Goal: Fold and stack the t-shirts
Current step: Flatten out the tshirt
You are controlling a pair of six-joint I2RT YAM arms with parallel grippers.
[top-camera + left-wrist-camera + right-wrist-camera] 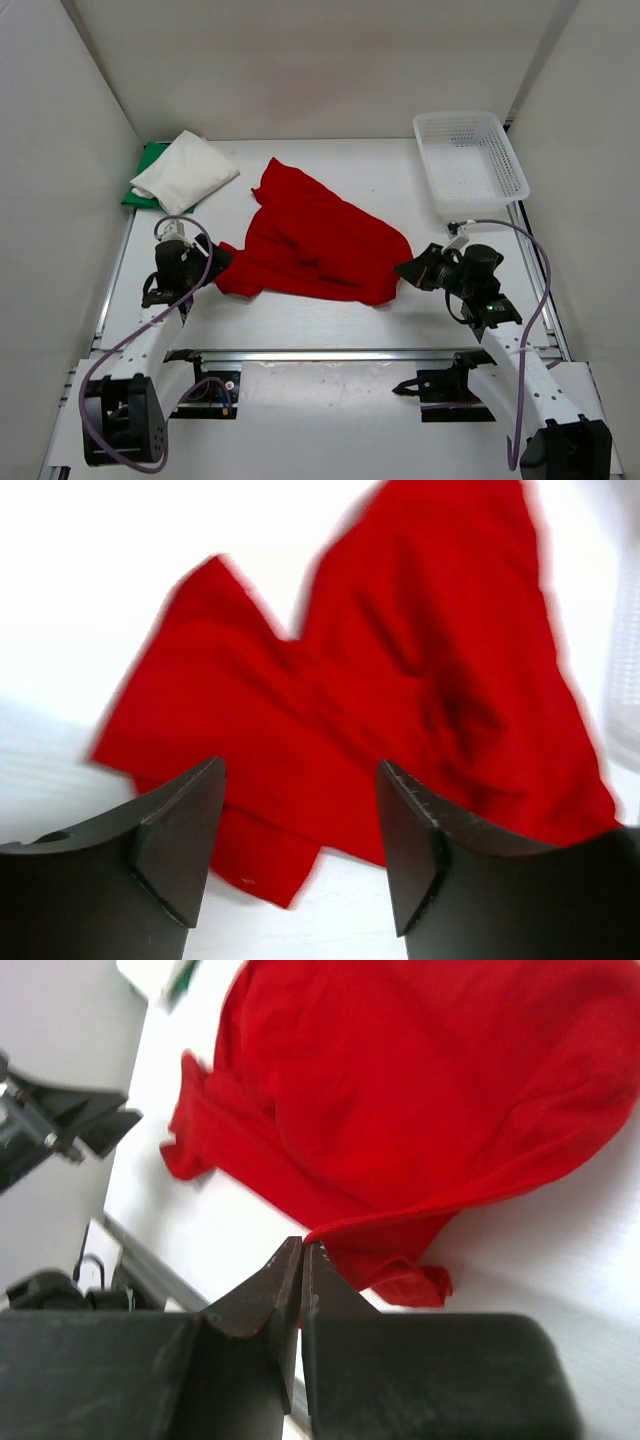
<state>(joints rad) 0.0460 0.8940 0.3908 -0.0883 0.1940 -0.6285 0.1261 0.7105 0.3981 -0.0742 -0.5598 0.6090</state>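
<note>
The left gripper pinches the red t-shirt's cloth corner next, opposite the hem my right gripper holds, to spread the shirt for folding.
The red t-shirt lies crumpled and spread in the middle of the table. It also shows in the left wrist view and the right wrist view. My left gripper is open and empty at the shirt's left edge, its jaws just above a cloth corner. My right gripper is shut at the shirt's right edge, its tips pinching the hem. The white t-shirt lies folded at the back left on top of the folded green t-shirt.
A white plastic mesh basket stands at the back right. White walls close in the table on the left, back and right. A metal rail runs along the near edge by the arm bases.
</note>
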